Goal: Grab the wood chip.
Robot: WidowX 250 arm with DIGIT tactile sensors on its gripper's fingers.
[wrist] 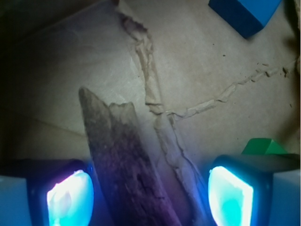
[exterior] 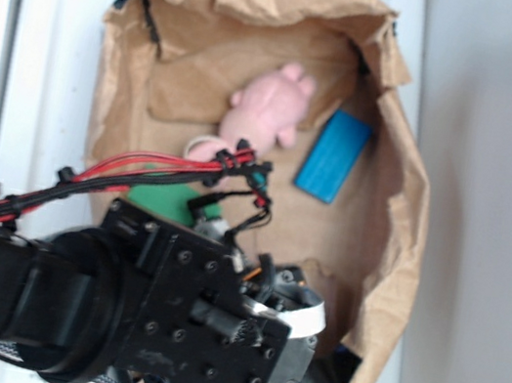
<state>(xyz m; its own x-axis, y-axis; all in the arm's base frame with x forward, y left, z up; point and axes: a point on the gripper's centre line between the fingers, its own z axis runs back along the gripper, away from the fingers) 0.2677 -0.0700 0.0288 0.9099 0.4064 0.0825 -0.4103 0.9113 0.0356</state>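
Observation:
My fingers stand on either side of the wood chip (wrist: pixel 123 160) in the wrist view, low over the creased paper (wrist: pixel 181 160), and would catch it, so it is time to close now.
In the wrist view the wood chip (wrist: pixel 123 160), dark brown, rough and streaky with a jagged tip, lies on creased brown paper and runs down between my fingers. My gripper (wrist: pixel 150 197) is open, its glowing pads (wrist: pixel 69 197) standing on either side of the chip; the left pad is close beside it and the right pad stands apart from it. From the exterior camera the black gripper (exterior: pixel 294 342) is low inside the paper-lined bin and hides the chip.
A blue block (exterior: pixel 334 155) (wrist: pixel 244 14) lies at the bin's right. A green block (exterior: pixel 167 201) (wrist: pixel 264 147) sits by my wrist. A pink plush pig (exterior: pixel 268 109) lies at the back. Crumpled paper walls (exterior: pixel 406 238) ring the bin.

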